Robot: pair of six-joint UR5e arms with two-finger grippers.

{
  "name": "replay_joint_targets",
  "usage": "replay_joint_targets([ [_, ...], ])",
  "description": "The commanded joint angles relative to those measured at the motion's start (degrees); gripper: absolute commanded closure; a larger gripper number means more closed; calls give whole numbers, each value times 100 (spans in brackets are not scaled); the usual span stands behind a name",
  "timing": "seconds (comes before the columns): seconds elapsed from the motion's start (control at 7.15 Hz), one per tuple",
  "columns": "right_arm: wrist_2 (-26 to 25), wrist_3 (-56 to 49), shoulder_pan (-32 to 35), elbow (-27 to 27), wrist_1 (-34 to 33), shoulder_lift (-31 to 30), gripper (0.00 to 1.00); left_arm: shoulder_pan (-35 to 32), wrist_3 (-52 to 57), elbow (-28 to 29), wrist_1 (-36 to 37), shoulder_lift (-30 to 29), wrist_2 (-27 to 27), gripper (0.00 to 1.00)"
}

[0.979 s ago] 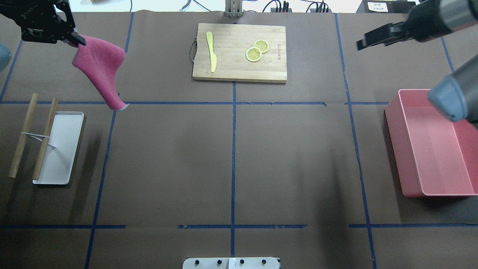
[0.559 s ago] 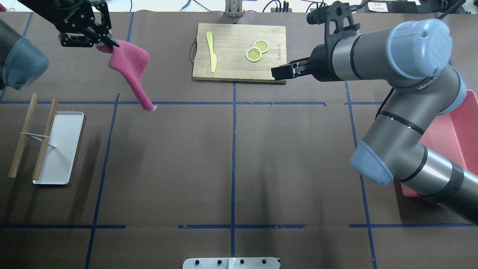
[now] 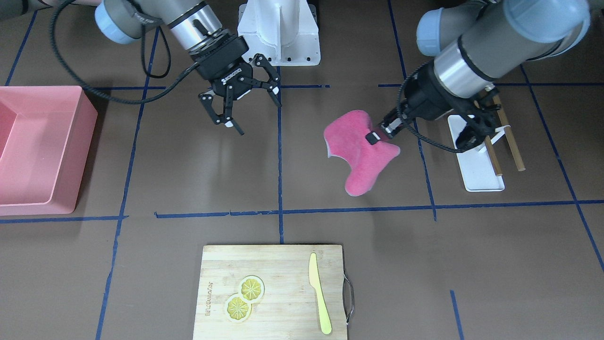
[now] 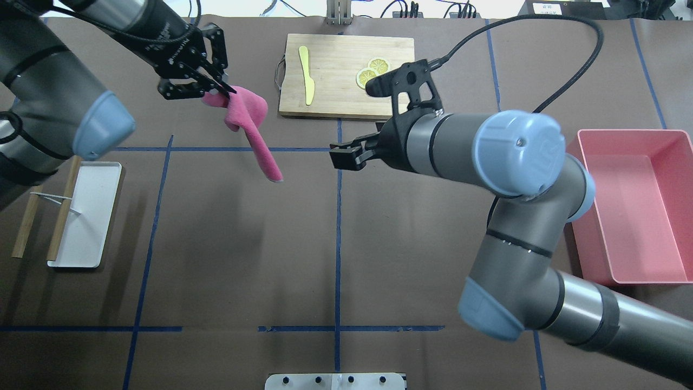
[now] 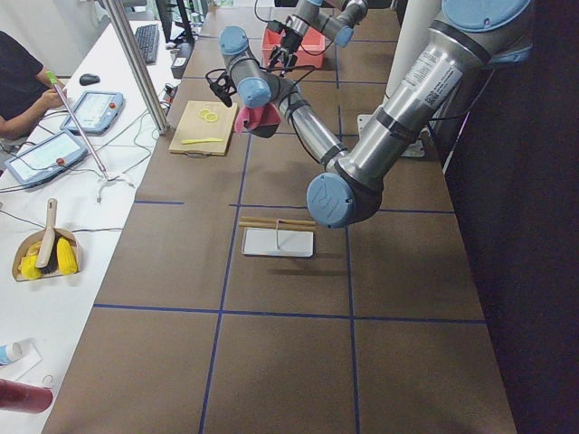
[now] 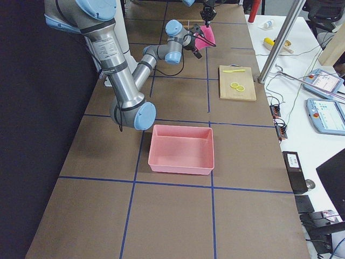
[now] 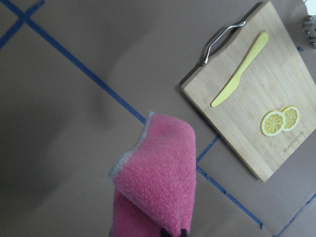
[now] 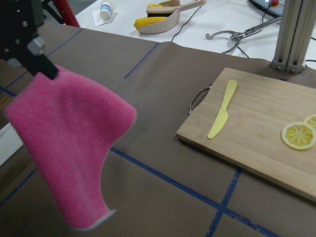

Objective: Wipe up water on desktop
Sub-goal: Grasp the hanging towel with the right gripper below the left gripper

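Note:
My right gripper grabs the hanging pink cloth [image 3: 355,121] [image 8: 64,86] below my left gripper next, to wipe up the water on the desktop.
The desktop [image 4: 243,244] is a dark-brown surface with a blue tape grid; I see no water on it. My left gripper [image 4: 223,91] is shut on the top corner of a pink cloth [image 4: 250,118], which hangs above the desktop left of the centre line. The cloth also shows in the front view [image 3: 361,153], the left wrist view [image 7: 163,182] and the right wrist view [image 8: 69,143]. My right gripper [image 3: 257,115] is open and empty, held above the desktop just right of the cloth, and it points toward the cloth in the overhead view [image 4: 346,157].
A bamboo cutting board [image 4: 346,76] with a yellow knife [image 4: 306,76] and two lemon slices [image 4: 372,73] lies at the far centre. A pink bin [image 4: 639,206] stands at the right. A white tray [image 4: 86,216] with bamboo sticks [image 4: 33,211] lies at the left.
My left gripper has carried the pink cloth rightward toward the table's centre. My right arm has swung left, bringing its gripper from the far right to near the centre line.

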Motion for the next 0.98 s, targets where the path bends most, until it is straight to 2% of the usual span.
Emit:
replay_joint_targets([
  [0.0,-473,-182,-442,1,-12,83,0,432,-816,344,-199,-500,149,98],
  [0.28,-851,-376,-846,-8,-12,91,0,549,-1161,417,-207,-661,335,98],
  [0.84,-923,-376,-909,-34,-12,83,1,794,-1540,346,-190,-740,335,97],
])
